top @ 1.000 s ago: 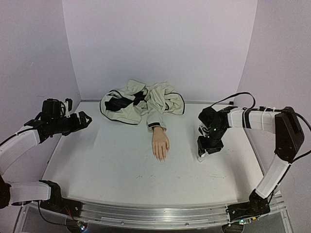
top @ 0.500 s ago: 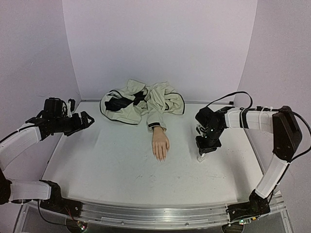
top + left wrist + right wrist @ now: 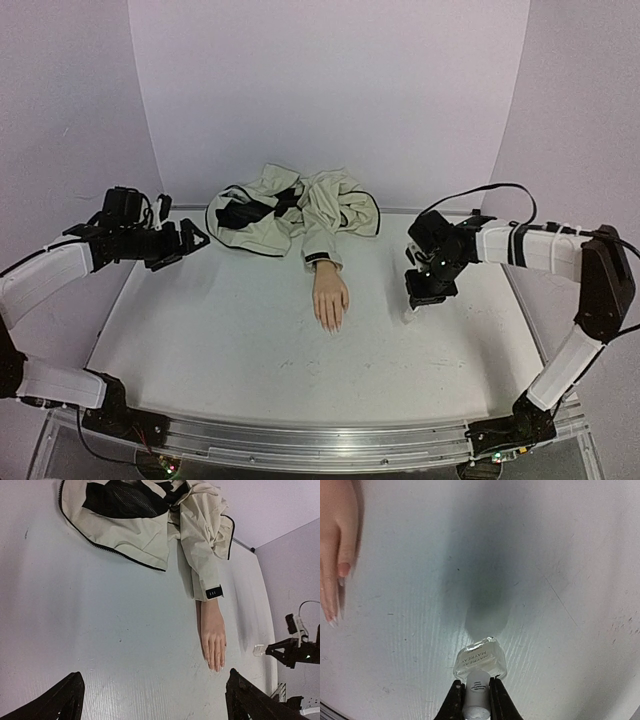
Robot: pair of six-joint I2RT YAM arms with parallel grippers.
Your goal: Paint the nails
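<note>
I need to grab the nail polish bottle by its clear body [image 3: 410, 315] [image 3: 259, 650] with my left gripper next, so that the white cap stays free to unscrew for painting.
The pale peach mannequin hand [image 3: 329, 298] lies palm down mid-table, fingers toward me, its wrist in a cream sleeve with a dark cuff [image 3: 322, 260]. Its small nails [image 3: 216, 668] show at the fingertips in the left wrist view and at the left edge of the right wrist view [image 3: 332, 621]. My right gripper [image 3: 420, 300] is shut on the white cap [image 3: 476, 690] of a small clear nail polish bottle [image 3: 481, 659], held just above the table right of the hand. My left gripper [image 3: 190, 241] is open and empty, high at the far left.
The crumpled cream jacket with dark lining [image 3: 285, 210] lies at the back of the table. White walls close the back and sides. The table's metal front rail [image 3: 320, 440] runs along the near edge.
My right gripper lifted the bottle slightly and moved it back. My left arm swung right and toward the jacket.
</note>
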